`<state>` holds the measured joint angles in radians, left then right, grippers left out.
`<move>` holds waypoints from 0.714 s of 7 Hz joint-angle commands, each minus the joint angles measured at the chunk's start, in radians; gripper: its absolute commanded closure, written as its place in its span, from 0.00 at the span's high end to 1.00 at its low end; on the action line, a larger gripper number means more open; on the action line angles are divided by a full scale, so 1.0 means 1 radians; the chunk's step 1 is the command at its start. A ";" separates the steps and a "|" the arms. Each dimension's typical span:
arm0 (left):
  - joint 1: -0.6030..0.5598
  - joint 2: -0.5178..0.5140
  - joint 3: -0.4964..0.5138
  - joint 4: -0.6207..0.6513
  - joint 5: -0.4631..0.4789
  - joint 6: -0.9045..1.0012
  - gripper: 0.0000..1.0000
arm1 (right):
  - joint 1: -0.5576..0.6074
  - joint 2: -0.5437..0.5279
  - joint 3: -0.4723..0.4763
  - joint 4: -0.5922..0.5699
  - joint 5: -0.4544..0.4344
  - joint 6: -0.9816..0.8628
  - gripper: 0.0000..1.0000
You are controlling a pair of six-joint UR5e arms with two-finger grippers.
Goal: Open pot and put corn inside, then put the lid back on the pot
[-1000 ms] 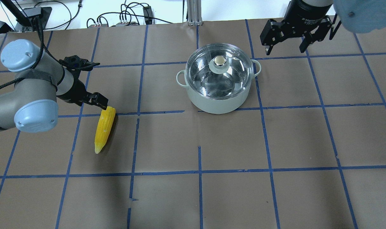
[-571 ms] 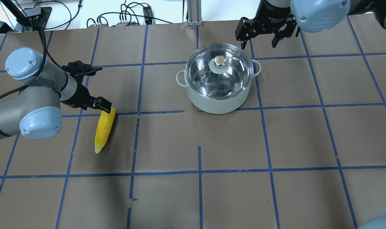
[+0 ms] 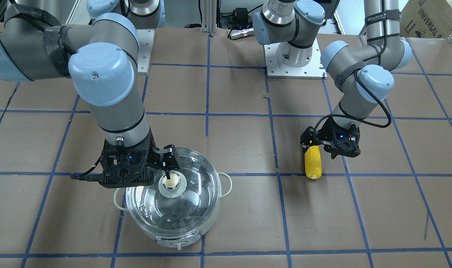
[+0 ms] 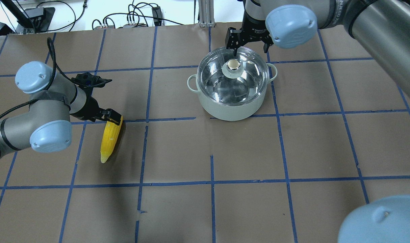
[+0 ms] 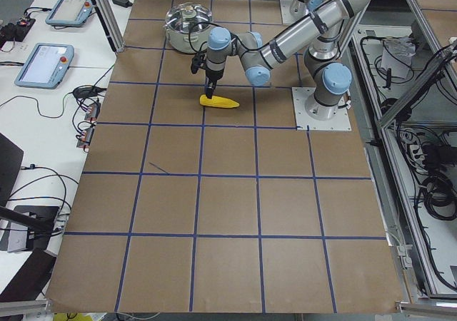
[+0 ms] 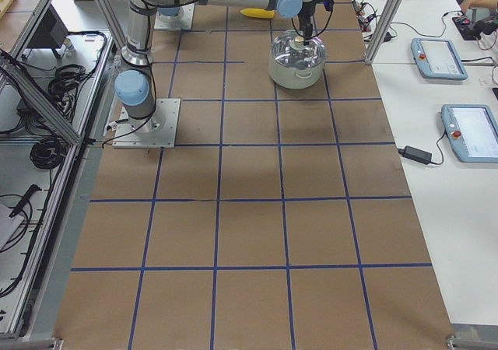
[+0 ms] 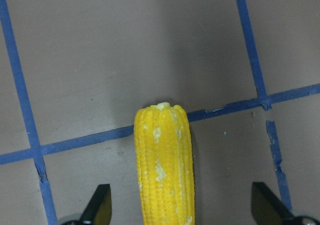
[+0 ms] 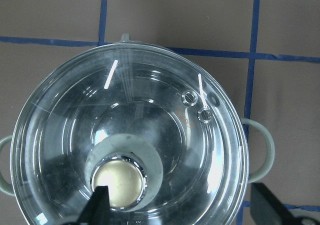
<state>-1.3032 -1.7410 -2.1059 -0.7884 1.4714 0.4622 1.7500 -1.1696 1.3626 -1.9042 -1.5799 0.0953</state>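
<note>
My left gripper's fingers are above the sides of the yellow corn, so it isn't time to close yet. The gripper needs to go lower first.
The pale mint pot (image 4: 230, 109) stands at the back centre with the clear glass lid (image 4: 250, 79) on it. The lid's beige knob (image 4: 233, 64) shows in the right wrist view (image 8: 120, 182) too. My right gripper (image 4: 249, 45) is open above the lid's far side, and one fingertip (image 3: 169, 162) is close by the knob. The yellow corn (image 4: 109, 140) lies on the table at the left. My left gripper (image 4: 111, 116) is open over the corn's blunt end. In the left wrist view the corn (image 7: 165, 170) lies between the two fingertips (image 7: 102, 205).
Brown paper with a blue tape grid (image 4: 211, 182) covers the table. Cables and a metal post (image 4: 205, 13) sit along the far edge. The arm bases (image 3: 295, 56) stand at the robot's side. Tablets (image 6: 440, 50) lie on a side table.
My right arm has swung left from the back right corner to above the lid's far side. My left gripper has edged closer over the corn's blunt end. Corn, pot and lid have not moved.
</note>
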 commanded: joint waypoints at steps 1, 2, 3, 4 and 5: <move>0.001 -0.040 0.003 0.000 0.004 -0.005 0.98 | 0.040 0.034 0.000 -0.041 -0.026 0.041 0.98; 0.001 -0.064 0.004 0.005 0.007 0.001 0.98 | 0.058 0.051 0.000 -0.061 -0.026 0.061 0.98; 0.001 -0.071 0.006 0.012 0.007 -0.005 0.98 | 0.062 0.059 0.000 -0.061 -0.023 0.063 0.98; -0.002 -0.072 0.006 0.015 0.007 -0.007 0.97 | 0.060 0.067 0.000 -0.061 -0.023 0.058 0.97; -0.002 -0.077 0.004 0.015 0.007 -0.005 0.97 | 0.060 0.073 0.000 -0.068 -0.025 0.052 0.96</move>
<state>-1.3043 -1.8120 -2.1008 -0.7751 1.4786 0.4570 1.8093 -1.1054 1.3622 -1.9660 -1.6035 0.1522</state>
